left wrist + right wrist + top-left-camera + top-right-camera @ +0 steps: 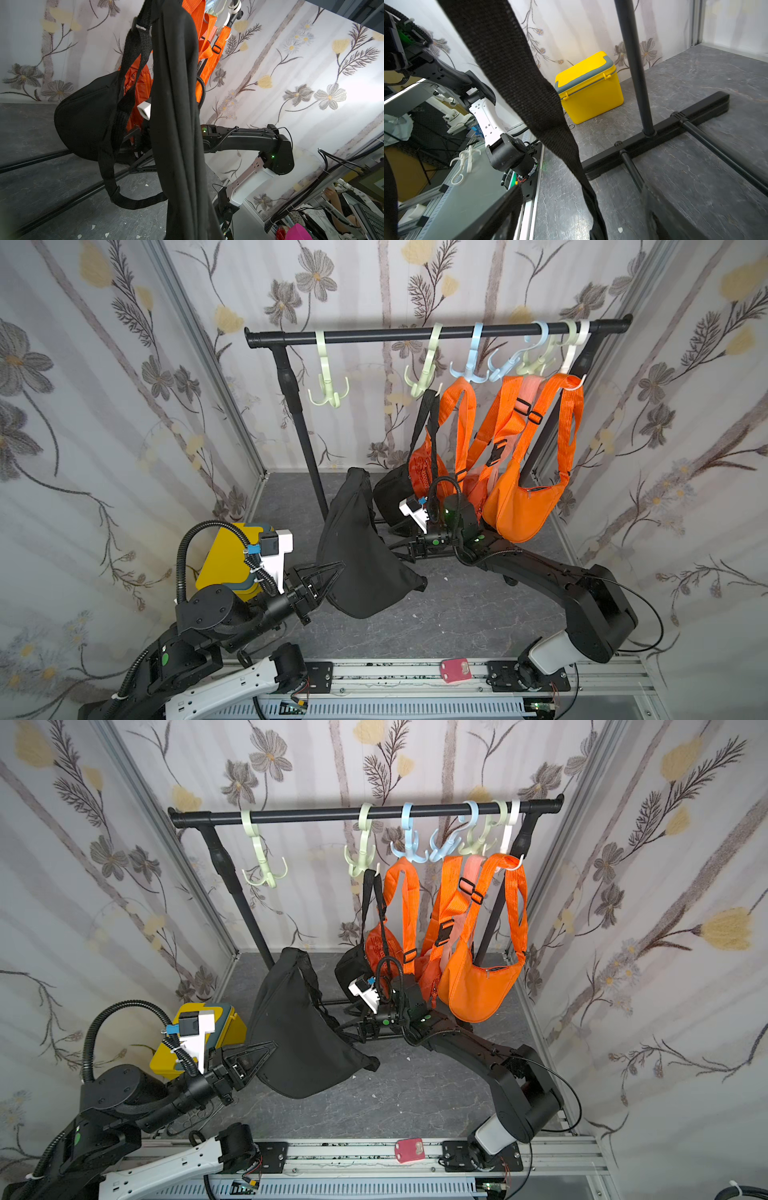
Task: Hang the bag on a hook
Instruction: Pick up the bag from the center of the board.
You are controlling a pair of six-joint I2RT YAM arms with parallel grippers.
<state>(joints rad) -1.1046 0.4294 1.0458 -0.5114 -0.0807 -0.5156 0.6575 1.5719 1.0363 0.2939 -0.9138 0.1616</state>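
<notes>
The black bag will hang over the pale green hook (326, 385) by its free loop, so my right gripper should grab the bag by its strap.
A large black bag (365, 547) (299, 1023) hangs limp above the floor, in front of the rack. My left gripper (337, 569) (268, 1048) is shut on its lower left edge. In the left wrist view the bag's fabric (176, 124) fills the middle and hides the jaws. Its black strap (519, 83) runs between the wide-apart fingers of my open right gripper (581, 188), which sits behind the bag (397, 548) (353, 1028). A free pale green hook (326, 385) (266, 865) hangs at the left of the black rail (374, 333).
Other hooks to the right carry a small black bag (395, 493) and several orange bags (523, 497). A yellow box (224, 560) (589, 89) stands by the left wall. The rack's post stands upright and its base bars (654, 133) lie on the floor near my right gripper.
</notes>
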